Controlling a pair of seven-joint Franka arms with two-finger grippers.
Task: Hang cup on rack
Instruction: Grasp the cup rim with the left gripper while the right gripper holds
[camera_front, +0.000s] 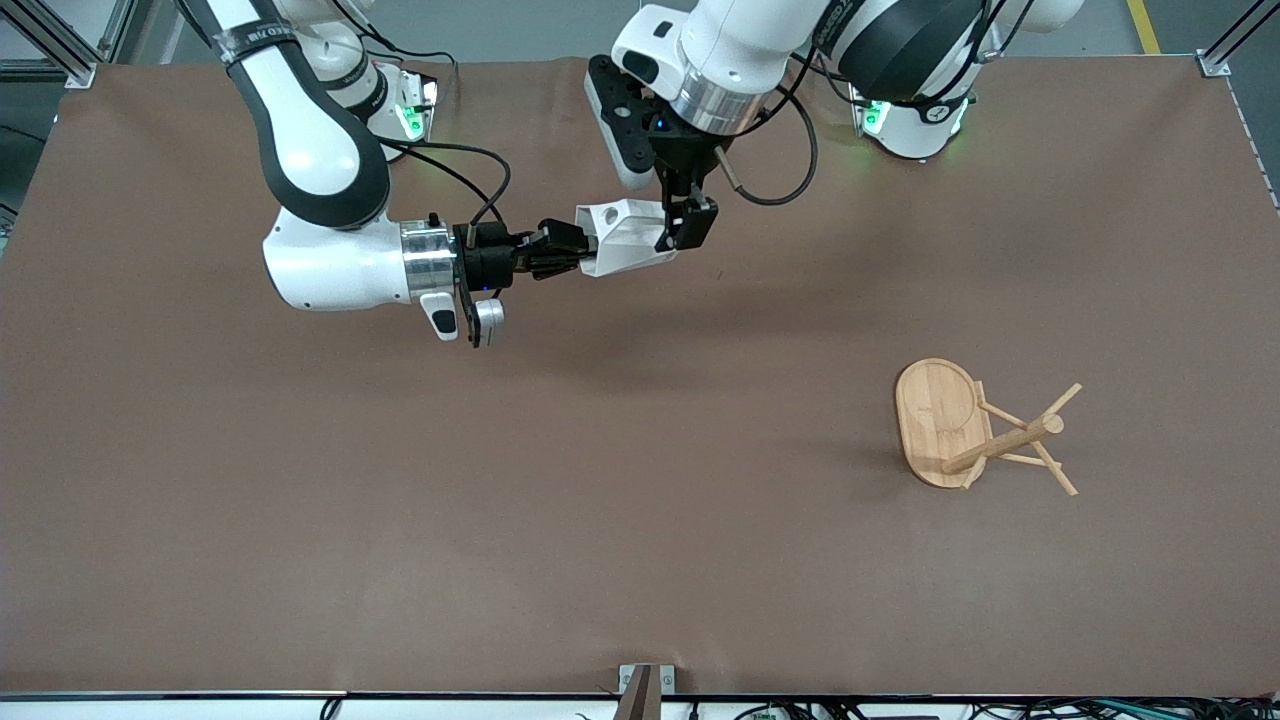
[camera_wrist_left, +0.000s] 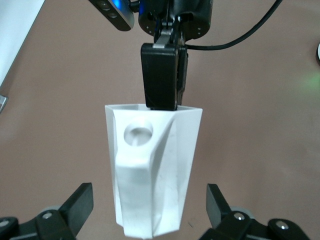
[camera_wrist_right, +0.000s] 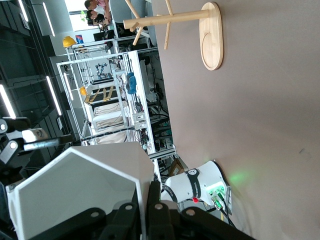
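I will next grab the cup by its bottom end (camera_wrist_left: 149, 217) with my left gripper, so the white cup's opening (camera_wrist_left: 138, 134) stays free for the rack's peg.
The white faceted cup (camera_front: 625, 238) is held on its side in the air over the table's middle, toward the robots' bases. My right gripper (camera_front: 570, 248) is shut on the cup's rim wall, one finger inside the mouth; this shows in the right wrist view (camera_wrist_right: 148, 200). My left gripper (camera_front: 685, 225) is open around the cup's bottom end (camera_wrist_left: 155, 170), its fingers (camera_wrist_left: 80, 205) apart on either side without touching. The handle tab's round hole (camera_wrist_left: 138, 134) faces the left wrist camera. The bamboo rack (camera_front: 940, 420) stands toward the left arm's end, nearer the front camera.
The rack's post (camera_front: 1005, 440) and thin pegs rise from one end of its oval base; it also shows in the right wrist view (camera_wrist_right: 210, 35). The brown table mat (camera_front: 500, 480) spreads under both arms. A small bracket (camera_front: 645, 685) sits at the table's front edge.
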